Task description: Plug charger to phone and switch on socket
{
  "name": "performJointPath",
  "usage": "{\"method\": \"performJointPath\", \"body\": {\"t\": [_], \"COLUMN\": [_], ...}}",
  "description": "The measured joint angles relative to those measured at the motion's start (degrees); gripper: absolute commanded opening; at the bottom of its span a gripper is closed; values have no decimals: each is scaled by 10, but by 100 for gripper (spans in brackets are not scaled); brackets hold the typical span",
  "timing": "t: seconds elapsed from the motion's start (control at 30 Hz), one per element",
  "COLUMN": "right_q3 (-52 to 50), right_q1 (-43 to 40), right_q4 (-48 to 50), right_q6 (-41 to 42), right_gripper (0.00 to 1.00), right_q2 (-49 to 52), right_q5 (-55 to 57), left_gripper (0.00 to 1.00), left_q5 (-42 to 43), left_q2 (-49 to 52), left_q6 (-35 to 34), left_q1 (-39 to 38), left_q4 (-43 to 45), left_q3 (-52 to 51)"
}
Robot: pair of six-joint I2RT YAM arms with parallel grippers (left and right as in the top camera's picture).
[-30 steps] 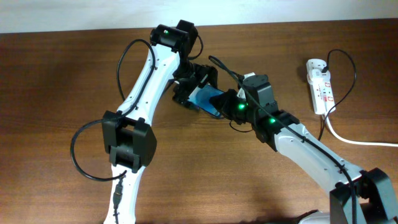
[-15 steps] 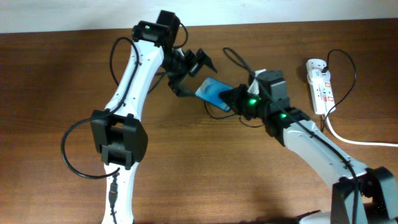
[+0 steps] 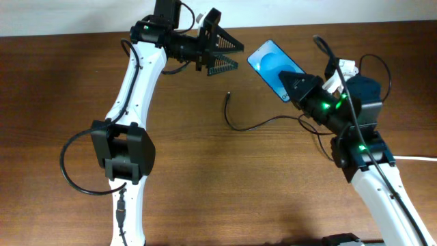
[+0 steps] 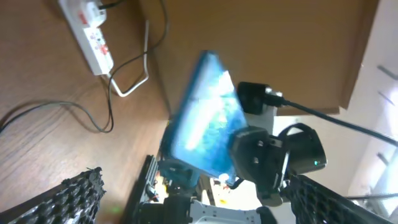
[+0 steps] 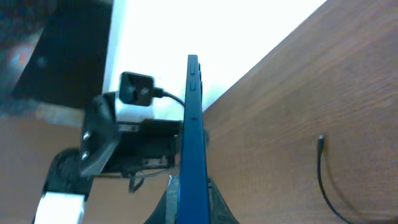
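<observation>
The phone's short end needs to stay open to plug in the charger, so my left gripper should next grab the phone by its free long side [image 3: 263, 75] [image 4: 189, 106].
My right gripper [image 3: 293, 89] is shut on the phone [image 3: 273, 65] and holds it raised above the table at the back, blue screen up. In the right wrist view the phone [image 5: 191, 143] shows edge-on between the fingers. In the left wrist view the phone [image 4: 205, 124] shows with the right arm behind it. My left gripper [image 3: 222, 51] is open and empty, held high at the back left of the phone. The charger cable [image 3: 266, 124] lies on the table, its connector tip [image 3: 227, 96] free, also in the right wrist view [image 5: 320, 140]. The socket [image 4: 93, 31] shows in the left wrist view.
The wooden table [image 3: 218, 184] fills the overhead view. The socket's thick white cord [image 3: 420, 158] runs off the right edge. The black cable [image 4: 134, 59] curves beside the socket. A pale wall runs along the table's back edge.
My right gripper has lifted the phone up and to the right, off the table. My left gripper has let go of it, risen and opened. The charger tip now lies bare on the table.
</observation>
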Motion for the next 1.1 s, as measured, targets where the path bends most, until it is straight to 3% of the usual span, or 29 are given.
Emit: {"method": "performJointPath", "body": {"t": [0.17, 0.3, 0.43, 0.6, 0.77, 1.03, 1.1], "right_q3": [-2, -4, -4, -4, -3, 46, 50], "right_q1": [107, 137, 145, 165, 193, 215, 218], "right_q4": [153, 217, 233, 275, 320, 337, 338], "right_q6": [86, 126, 137, 143, 160, 207, 210], "right_gripper": [4, 4, 4, 4, 4, 4, 4], "right_q2": [76, 130, 157, 160, 170, 249, 254], "right_q5": [143, 186, 229, 298, 361, 380, 380], "left_gripper": [99, 100, 96, 93, 92, 88, 79], "left_q5": [14, 7, -45, -63, -69, -75, -76], "left_q2": [0, 0, 0, 0, 0, 0, 0], "left_q6": [2, -11, -92, -215, -318, -411, -427], "left_q1": [0, 0, 0, 0, 0, 6, 6], "left_q4": [23, 25, 58, 205, 278, 309, 309], "left_q3": [0, 0, 0, 0, 1, 1, 1]}}
